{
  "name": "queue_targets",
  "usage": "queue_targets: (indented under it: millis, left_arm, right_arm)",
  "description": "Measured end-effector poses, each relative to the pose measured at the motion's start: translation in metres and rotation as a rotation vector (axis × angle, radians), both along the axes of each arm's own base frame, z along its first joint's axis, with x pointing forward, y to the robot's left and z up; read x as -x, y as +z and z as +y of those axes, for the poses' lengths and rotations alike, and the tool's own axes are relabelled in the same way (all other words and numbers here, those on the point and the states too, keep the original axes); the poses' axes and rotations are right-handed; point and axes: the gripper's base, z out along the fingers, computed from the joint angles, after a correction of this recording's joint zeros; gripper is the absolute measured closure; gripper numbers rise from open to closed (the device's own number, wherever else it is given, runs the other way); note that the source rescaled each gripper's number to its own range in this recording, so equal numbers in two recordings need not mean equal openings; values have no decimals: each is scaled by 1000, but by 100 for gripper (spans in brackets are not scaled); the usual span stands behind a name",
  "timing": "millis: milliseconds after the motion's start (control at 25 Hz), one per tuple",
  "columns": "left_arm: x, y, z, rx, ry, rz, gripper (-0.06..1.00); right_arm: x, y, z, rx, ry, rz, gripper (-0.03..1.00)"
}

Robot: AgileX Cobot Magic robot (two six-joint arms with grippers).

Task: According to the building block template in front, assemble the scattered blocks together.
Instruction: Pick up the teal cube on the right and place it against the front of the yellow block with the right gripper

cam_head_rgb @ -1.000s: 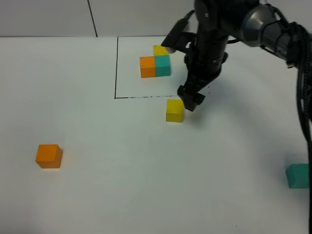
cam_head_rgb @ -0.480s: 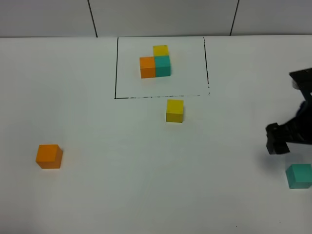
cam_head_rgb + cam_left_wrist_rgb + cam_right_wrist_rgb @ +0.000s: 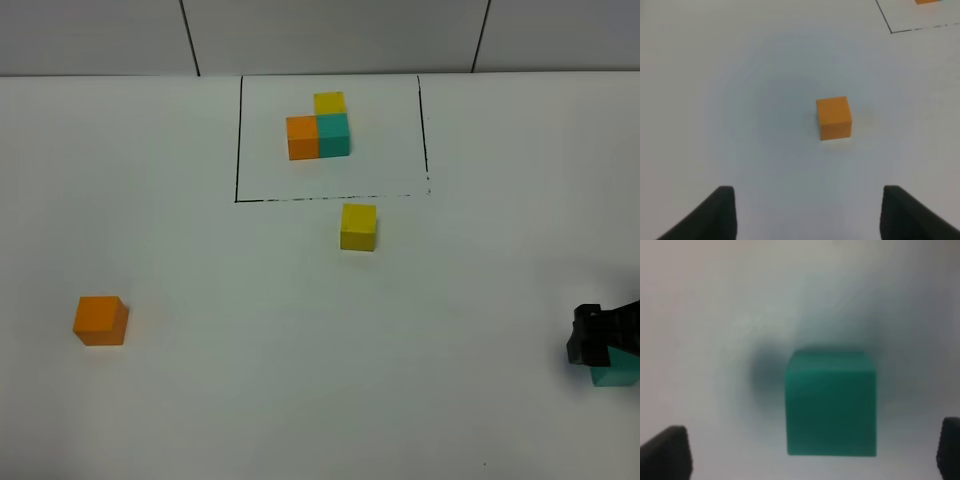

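My right gripper lowers next, before it closes on the teal cube [image 3: 617,375], since its fingers hover above the cube and closing now would miss.
The building block template [image 3: 318,130] is an L of orange, teal and yellow cubes inside a thin black-lined rectangle at the back. Of the scattered blocks, the yellow cube [image 3: 358,226] sits just in front of that frame and the orange cube [image 3: 100,320] lies far left. The teal cube [image 3: 617,375] is at the right edge, partly covered by my right gripper [image 3: 598,338]. In the right wrist view, the teal cube [image 3: 831,402] lies between the spread fingers of the right gripper [image 3: 808,461], untouched. My left gripper [image 3: 810,215] is open, with the orange cube [image 3: 834,117] ahead of it.
The white table [image 3: 300,380] carries nothing else. A corner of the template's black line [image 3: 890,30] shows in the left wrist view. Grey wall panels [image 3: 330,35] run along the back edge.
My right arm has swung away from the yellow cube by the frame to the right edge and come down over the teal cube. The cubes have not moved.
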Motion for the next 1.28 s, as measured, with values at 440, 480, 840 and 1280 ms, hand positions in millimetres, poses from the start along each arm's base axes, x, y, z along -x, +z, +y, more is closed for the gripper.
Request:
queue_targets:
  millis: [440,480,840,1280]
  left_arm:
    - [0,0,0,0,0,0,55]
    - [0,0,0,0,0,0,55]
    - [0,0,0,0,0,0,55]
    - [0,0,0,0,0,0,55]
  right_arm:
    - [-14,-42,0,2,-14,68,19]
    - [-15,-44,0,2,-15,74,25]
    - [-13,-46,0,-5,-19,121,95]
    - [-37,13,86,-83,-15,47,95]
